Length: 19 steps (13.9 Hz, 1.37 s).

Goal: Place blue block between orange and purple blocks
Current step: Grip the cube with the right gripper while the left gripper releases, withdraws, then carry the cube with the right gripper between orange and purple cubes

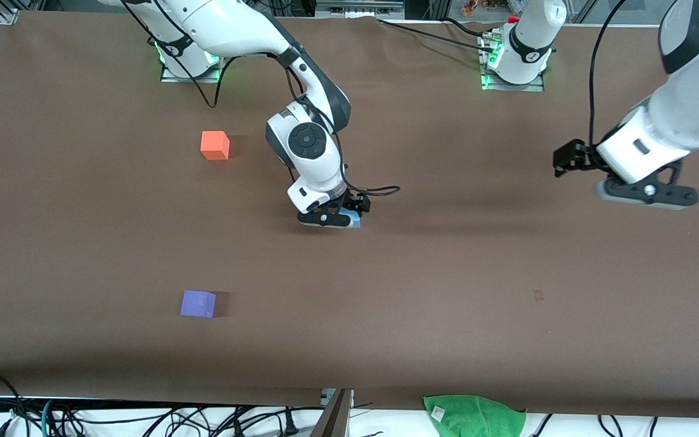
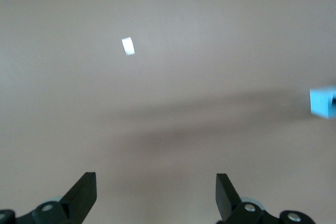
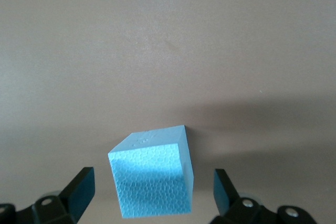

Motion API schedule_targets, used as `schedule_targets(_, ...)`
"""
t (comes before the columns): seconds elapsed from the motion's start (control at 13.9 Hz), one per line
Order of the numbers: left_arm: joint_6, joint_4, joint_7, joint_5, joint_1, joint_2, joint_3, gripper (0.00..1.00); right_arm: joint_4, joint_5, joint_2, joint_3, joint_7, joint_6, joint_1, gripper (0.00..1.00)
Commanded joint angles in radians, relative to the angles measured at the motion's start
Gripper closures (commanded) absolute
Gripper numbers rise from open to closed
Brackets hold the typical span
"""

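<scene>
My right gripper is still too high to close on the blue block and needs to come down first, as my fingers are above the blue block's top side (image 3: 151,182), short of its sides, in the right wrist view.
The blue block (image 3: 152,179) sits on the brown table (image 1: 446,273) near its middle, and only a corner of it shows under the right hand in the front view (image 1: 357,223). My right gripper (image 1: 331,220) is low over it and open. In the right wrist view (image 3: 153,171) its fingers stand on either side of the block with a gap on each side. The orange block (image 1: 215,145) lies toward the right arm's end, far from the front camera. The purple block (image 1: 198,303) lies nearer to that camera, in line with the orange one. My left gripper (image 1: 647,195) waits open and empty above the table at the left arm's end (image 2: 156,176); the blue block shows at the edge of its view (image 2: 323,102).
A green cloth (image 1: 474,414) lies at the table's edge nearest the front camera. A small patch (image 1: 538,295) marks the table toward the left arm's end, and shows pale in the left wrist view (image 2: 127,45). Cables (image 1: 204,419) hang below that edge.
</scene>
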Motion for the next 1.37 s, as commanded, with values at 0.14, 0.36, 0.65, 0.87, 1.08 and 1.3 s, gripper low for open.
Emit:
schedule_targets(0.14, 0.067, -0.231, 0.019, 0.006, 0.059, -0.200, 0.004, 0.00, 0.025, -0.028, 0.044, -0.014, 0.027, 0.035, 0.035, 0.00)
schedule_targets(0.36, -0.013, -0.223, 0.022, 0.006, 0.039, -0.200, 0.037, 0.00, 0.025, -0.031, 0.065, -0.014, 0.052, 0.074, 0.051, 0.00)
schedule_targets(0.65, -0.018, -0.177, 0.017, 0.010, 0.033, -0.164, 0.050, 0.00, 0.025, -0.075, 0.085, -0.014, 0.055, 0.086, 0.057, 0.18)
schedule_targets(0.87, -0.029, -0.174, 0.011, 0.010, 0.031, -0.162, 0.048, 0.00, 0.022, -0.083, 0.085, -0.014, 0.035, 0.092, 0.052, 0.79)
schedule_targets(1.08, -0.127, -0.168, 0.005, 0.009, 0.034, -0.167, 0.048, 0.00, 0.023, -0.083, 0.062, -0.014, -0.017, 0.056, 0.004, 0.84)
schedule_targets(1.3, -0.113, -0.131, 0.006, 0.009, 0.036, -0.139, 0.048, 0.00, 0.003, -0.079, -0.037, -0.020, -0.182, -0.114, -0.082, 0.84)
